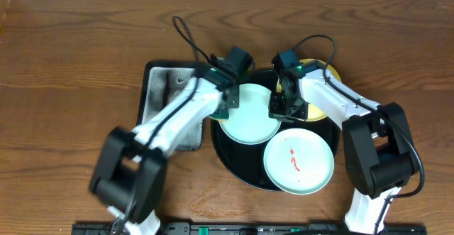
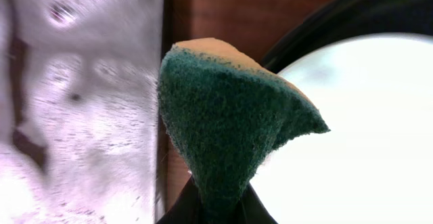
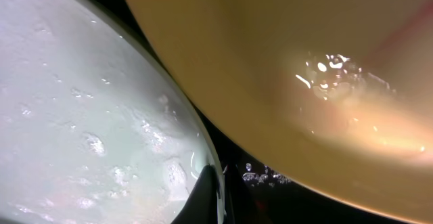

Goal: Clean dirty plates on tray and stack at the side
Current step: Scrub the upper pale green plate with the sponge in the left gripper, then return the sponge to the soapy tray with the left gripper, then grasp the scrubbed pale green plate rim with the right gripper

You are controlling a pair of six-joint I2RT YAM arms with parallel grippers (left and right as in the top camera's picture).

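Observation:
The sponge (image 2: 230,122) is hanging over the plate's edge and would land beside the grey metal tray if I opened now, so my left gripper should keep holding it and first move about 13 cm to the left and about 5 cm up, then let go over the tray.
The black tray (image 1: 227,157) holds three plates. A clean-looking light blue plate (image 1: 250,118) lies at its left. A second light blue plate (image 1: 298,160) with a red smear lies at the front. The pale yellow plate (image 1: 328,73) at the back right is mostly hidden by my right arm. My left gripper (image 1: 225,106) is shut on a green and yellow sponge (image 2: 230,122) at the left plate's left edge (image 2: 358,129). My right gripper (image 1: 281,108) pinches that plate's right rim (image 3: 81,116), with one finger (image 3: 206,197) over the wet surface and the yellow plate (image 3: 304,82) beside it.
A grey rectangular metal tray (image 1: 167,93) lies on the wooden table just left of the black tray. It also shows in the left wrist view (image 2: 81,102). Water drops sit on the black tray (image 3: 270,183) between the plates. My two arms crowd the tray's back half.

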